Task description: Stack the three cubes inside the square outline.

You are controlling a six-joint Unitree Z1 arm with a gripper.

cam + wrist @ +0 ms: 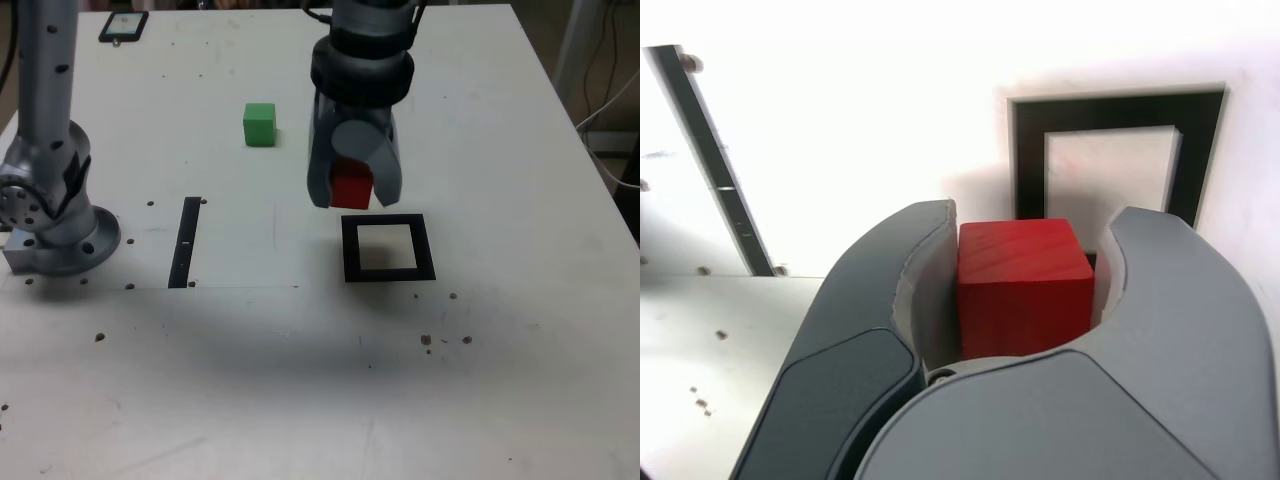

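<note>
My gripper should keep holding the red cube [352,187], lower it about 6 cm and move it about 3 cm toward the middle of the square outline [388,248] before letting go. The cube hangs above and short of the square outline in the exterior view.
My gripper [353,195] is shut on the red cube [352,187], which hangs well above the table beside the far edge of the square outline [388,248]. In the wrist view the red cube [1023,285] is clamped between the two grey jaws, with the square outline [1116,160] just beyond it. The green cube [259,124] rests on the table further back, toward the exterior view's left. No yellow cube shows in either view.
The arm's grey base [50,200] stands at the exterior view's left. A narrow black strip [186,242] lies between the base and the outline. A dark phone-like object [123,26] sits at the far left corner.
</note>
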